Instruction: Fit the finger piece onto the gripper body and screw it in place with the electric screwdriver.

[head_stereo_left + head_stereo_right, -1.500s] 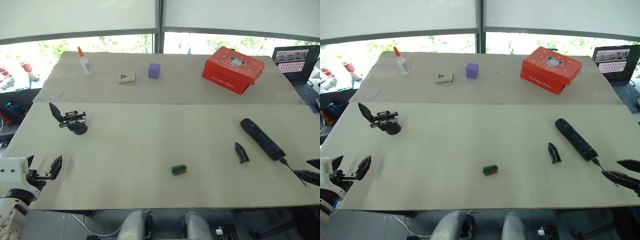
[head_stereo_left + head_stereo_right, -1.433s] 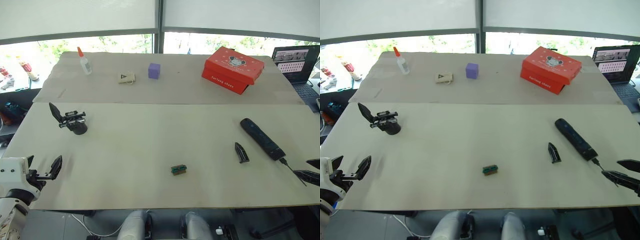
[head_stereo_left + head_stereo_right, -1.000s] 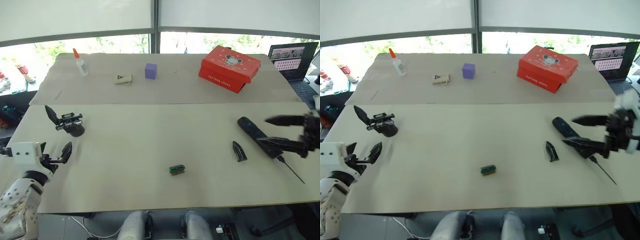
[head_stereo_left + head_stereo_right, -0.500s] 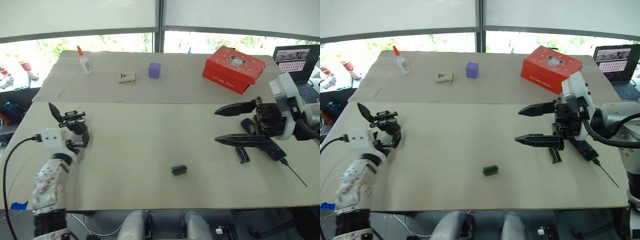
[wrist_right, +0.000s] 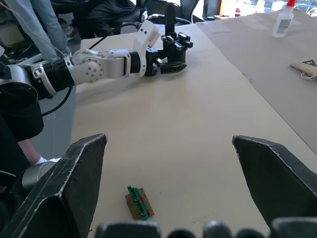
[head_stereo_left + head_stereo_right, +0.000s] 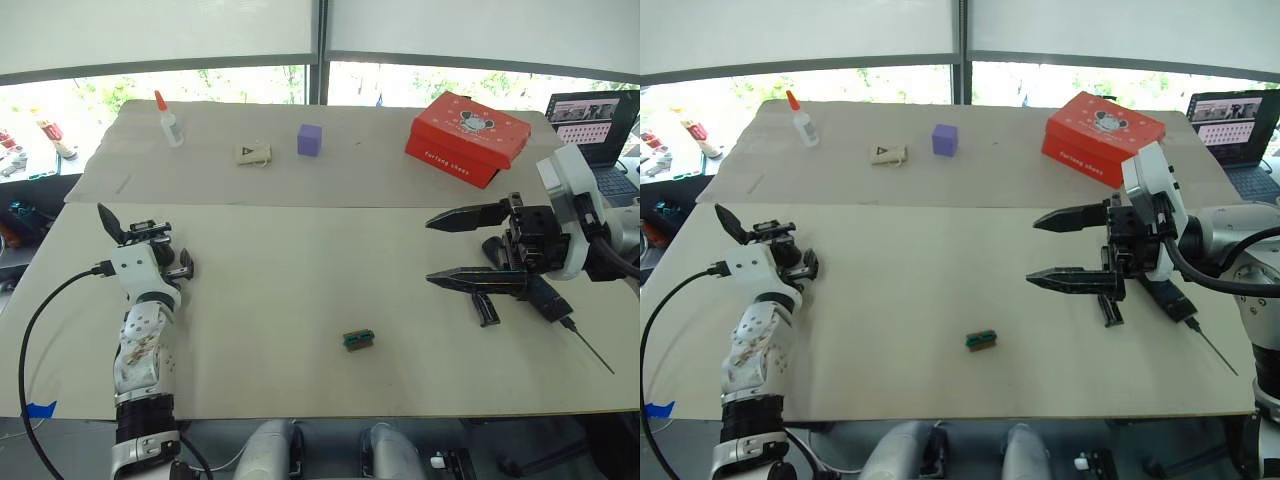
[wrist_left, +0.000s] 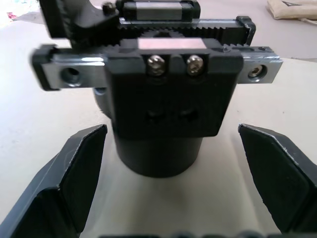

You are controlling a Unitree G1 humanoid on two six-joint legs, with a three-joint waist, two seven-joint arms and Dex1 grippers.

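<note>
The left gripper grabs the gripper body by its round base (image 7: 158,156) next, to set it up for the finger piece.
The gripper body (image 7: 163,99), a black assembly on a round base with one pointed finger, stands at the table's left (image 6: 148,232). My left gripper (image 7: 171,130) is open, one finger on each side of that round base without touching it. My right gripper (image 6: 432,250) hangs wide open above the table's right half, with nothing between its fingers. The finger piece (image 6: 486,309) lies on the table just under the lower right finger. Behind the right wrist lies the electric screwdriver (image 6: 548,298), partly hidden, its thin bit (image 6: 588,350) pointing toward the near edge.
A small green-and-brown block (image 6: 357,340) lies mid-table near the front. On the far table sit a red box (image 6: 466,138), a purple cube (image 6: 309,140), a tan pouch (image 6: 252,154) and a glue bottle (image 6: 168,120). A laptop (image 6: 590,125) is at far right.
The right arm rose from the table's near edge. The left gripper moved forward until its fingers straddle the gripper body. The right gripper swung in over the finger piece and has since held still.
</note>
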